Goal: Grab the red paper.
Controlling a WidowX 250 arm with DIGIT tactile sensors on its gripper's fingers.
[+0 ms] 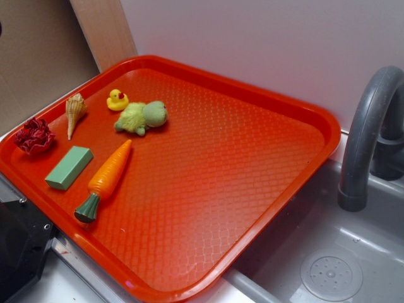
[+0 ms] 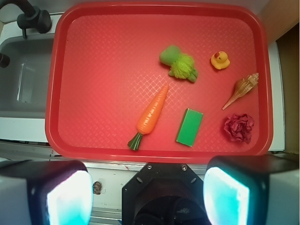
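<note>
I will grab the ruffled folds of the red paper (image 1: 34, 136) with my gripper next.
The red paper (image 1: 34, 136) is a small dark crimson crumpled wad lying at the left corner of the orange-red tray (image 1: 221, 177). In the wrist view the red paper (image 2: 239, 127) sits in the tray's (image 2: 103, 84) near right corner. My gripper (image 2: 147, 194) hangs high above the tray's near edge, well short of the paper. Its two fingers (image 2: 63, 199) with cyan pads stand wide apart, open, with nothing between them. The gripper does not show in the exterior view.
On the tray lie a green block (image 2: 190, 127), a toy carrot (image 2: 151, 115), a seashell (image 2: 241, 89), a yellow duck (image 2: 220, 60) and a green plush toy (image 2: 179, 64). A grey sink (image 1: 341, 265) with a faucet (image 1: 366, 126) adjoins the tray. A black robot base (image 1: 19, 246) stands at the lower left.
</note>
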